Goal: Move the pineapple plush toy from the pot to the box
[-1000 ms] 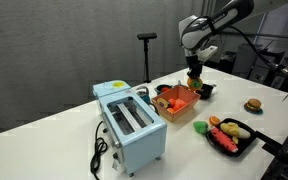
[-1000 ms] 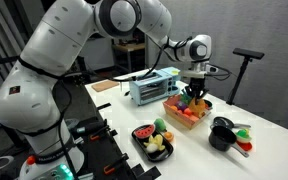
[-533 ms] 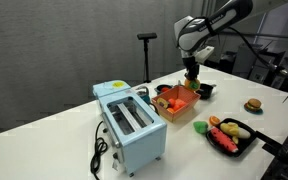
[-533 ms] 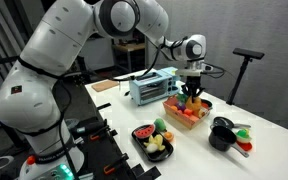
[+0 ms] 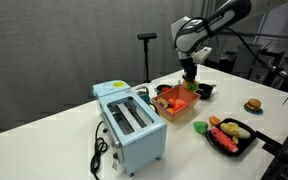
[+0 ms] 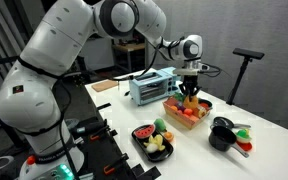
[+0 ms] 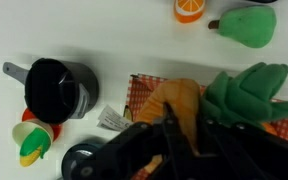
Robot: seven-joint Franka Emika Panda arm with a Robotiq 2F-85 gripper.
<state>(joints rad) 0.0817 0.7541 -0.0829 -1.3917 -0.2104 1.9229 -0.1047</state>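
Observation:
My gripper needs to open: the pineapple plush toy's body (image 7: 179,98) hangs below my fingers over the open inside of the box, so it would drop in if I opened now.
My gripper (image 5: 189,76) is shut on the pineapple plush toy (image 7: 177,97) and holds it just above the orange-red box (image 5: 176,106). In the wrist view its yellow-orange body sits between the black fingers (image 7: 184,122), with the green leaves (image 7: 246,88) to the right and the box's checkered edge (image 7: 137,93) below. The small dark pot (image 7: 54,88) stands empty beside the box; it also shows in both exterior views (image 5: 206,90) (image 6: 222,133). The other exterior view shows the gripper (image 6: 191,90) over the box (image 6: 187,115).
A light-blue toaster (image 5: 131,122) stands near the box. A flat black tray (image 5: 231,134) holds toy food. A burger toy (image 5: 252,105) lies farther off. An orange slice (image 7: 189,8) and a green pear (image 7: 246,25) lie on the white table. A colourful toy (image 7: 34,137) lies by the pot.
The gripper has carried the pineapple toy a little sideways, away from the pot and further over the box. Nothing else has moved.

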